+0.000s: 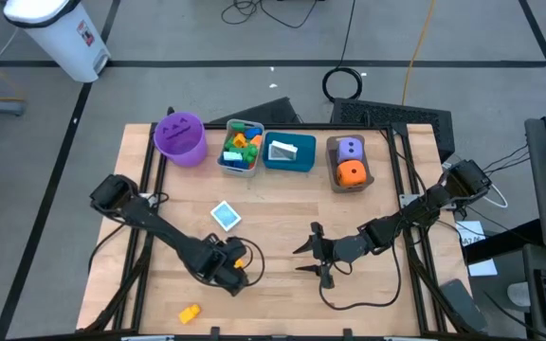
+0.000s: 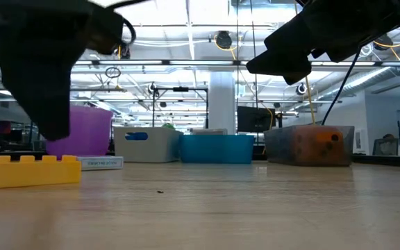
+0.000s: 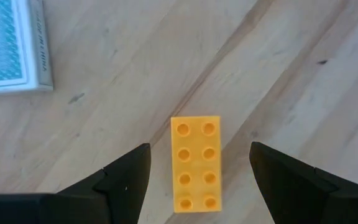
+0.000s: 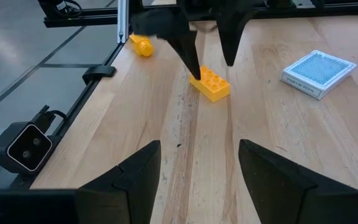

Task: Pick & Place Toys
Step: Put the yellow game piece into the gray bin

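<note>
My left gripper lowers first, then closes on the brick, since its fingers are still above the yellow brick (image 3: 196, 163).
A yellow two-by-four brick (image 3: 196, 163) lies flat on the table, studs up. It also shows in the high view (image 1: 239, 258), the low view (image 2: 33, 170) and the right wrist view (image 4: 210, 83). My left gripper (image 3: 199, 148) (image 1: 233, 270) is open and points down over the brick. Its two fingers stand on either side of the brick's long sides, apart from it. My right gripper (image 4: 199, 146) (image 1: 306, 258) is open and empty to the brick's right, facing it. A blue-backed card box (image 1: 226, 216) lies flat behind the brick.
A small yellow-orange toy (image 1: 190, 313) lies near the table's front edge. Along the far edge stand the purple bucket (image 1: 180, 137), a grey bin (image 1: 224, 159) with several bricks, a teal bin (image 1: 297, 166) with a card, and a brown bin (image 1: 334, 170) with the purple and orange dice.
</note>
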Controlling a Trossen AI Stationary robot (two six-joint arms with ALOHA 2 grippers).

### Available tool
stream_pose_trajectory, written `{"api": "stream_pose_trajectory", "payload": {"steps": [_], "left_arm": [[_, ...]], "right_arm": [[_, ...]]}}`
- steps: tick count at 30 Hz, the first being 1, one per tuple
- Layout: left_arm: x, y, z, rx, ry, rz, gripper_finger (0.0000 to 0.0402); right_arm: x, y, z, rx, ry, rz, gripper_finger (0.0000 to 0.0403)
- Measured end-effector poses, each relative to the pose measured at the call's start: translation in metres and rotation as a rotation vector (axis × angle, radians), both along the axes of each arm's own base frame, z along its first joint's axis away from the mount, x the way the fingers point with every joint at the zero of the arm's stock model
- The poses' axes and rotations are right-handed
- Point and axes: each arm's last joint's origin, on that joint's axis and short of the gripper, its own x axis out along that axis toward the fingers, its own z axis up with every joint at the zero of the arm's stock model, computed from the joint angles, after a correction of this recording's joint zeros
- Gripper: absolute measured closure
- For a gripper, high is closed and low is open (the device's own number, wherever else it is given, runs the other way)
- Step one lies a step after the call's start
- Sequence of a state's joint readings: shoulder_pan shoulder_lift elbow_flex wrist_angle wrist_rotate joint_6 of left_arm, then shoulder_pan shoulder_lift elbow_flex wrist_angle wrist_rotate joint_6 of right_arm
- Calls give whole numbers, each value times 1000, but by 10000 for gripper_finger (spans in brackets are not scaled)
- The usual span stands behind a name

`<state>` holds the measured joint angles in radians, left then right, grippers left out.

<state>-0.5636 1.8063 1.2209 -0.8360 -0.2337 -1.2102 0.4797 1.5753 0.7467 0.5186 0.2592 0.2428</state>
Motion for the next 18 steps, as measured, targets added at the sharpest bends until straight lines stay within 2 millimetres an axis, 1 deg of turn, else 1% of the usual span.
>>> {"api": "stream_pose_trajectory", "payload": {"steps": [3, 5, 18], "left_arm": [[2, -1, -11, 7, 47, -26, 119], [2, -1, -14, 15, 60, -35, 119], [2, -1, -16, 17, 63, -35, 119]], "right_arm": [[0, 0, 0, 0, 0, 0, 195], [0, 0, 0, 0, 0, 0, 195], [0, 0, 0, 0, 0, 0, 195]]}}
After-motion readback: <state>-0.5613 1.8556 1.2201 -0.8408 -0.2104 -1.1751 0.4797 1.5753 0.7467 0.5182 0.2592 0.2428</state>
